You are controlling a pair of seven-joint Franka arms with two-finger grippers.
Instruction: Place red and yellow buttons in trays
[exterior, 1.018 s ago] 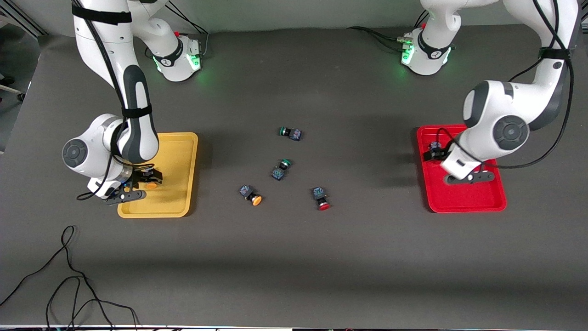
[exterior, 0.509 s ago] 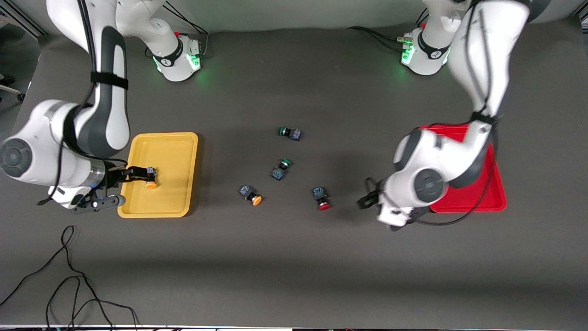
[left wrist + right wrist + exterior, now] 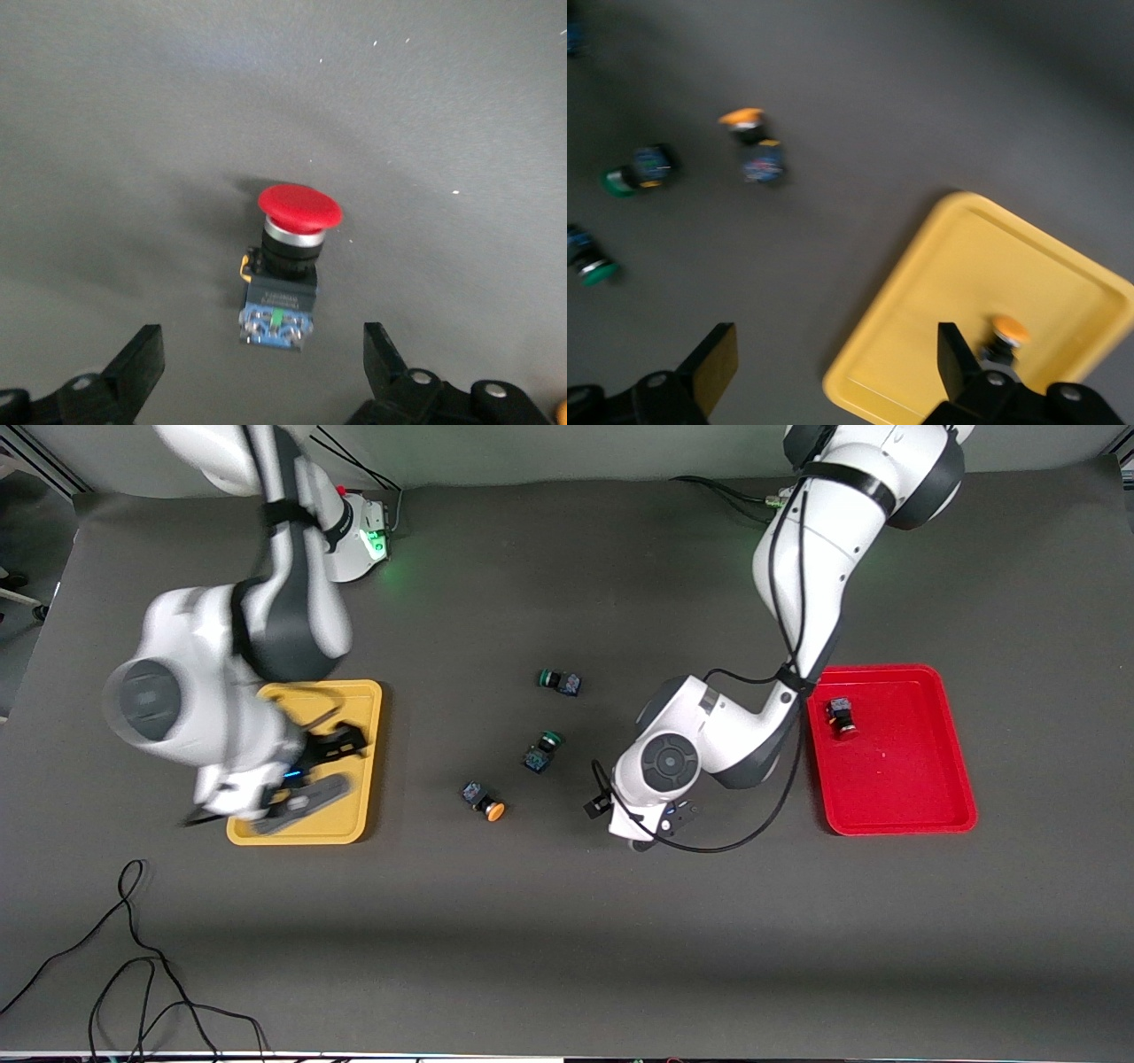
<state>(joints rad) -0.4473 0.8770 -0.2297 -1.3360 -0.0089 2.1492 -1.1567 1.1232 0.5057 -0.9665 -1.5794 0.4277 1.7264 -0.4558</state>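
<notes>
The left gripper grabs the red button by its black body (image 3: 283,274) next, to place the button in the red tray.
My left gripper (image 3: 642,822) is open over a red button lying on the table; the arm hides that button in the front view. In the left wrist view the red button (image 3: 285,257) lies just ahead of the open gripper (image 3: 264,365). A second red button (image 3: 840,719) lies in the red tray (image 3: 904,771). My right gripper (image 3: 321,772) is open and empty over the yellow tray (image 3: 361,708). The right wrist view (image 3: 833,372) shows a yellow button (image 3: 1005,336) in that tray (image 3: 1028,266). Another yellow button (image 3: 485,802) lies on the table, also visible from the right wrist (image 3: 753,142).
Two green-capped buttons (image 3: 558,681) (image 3: 542,748) lie mid-table, near the loose yellow button. A black cable (image 3: 133,957) loops on the table near the front camera at the right arm's end.
My left arm left the red tray, leaving a red button in it, and swung over the loose red button. My right gripper let go of the yellow button in the yellow tray and moved off it.
</notes>
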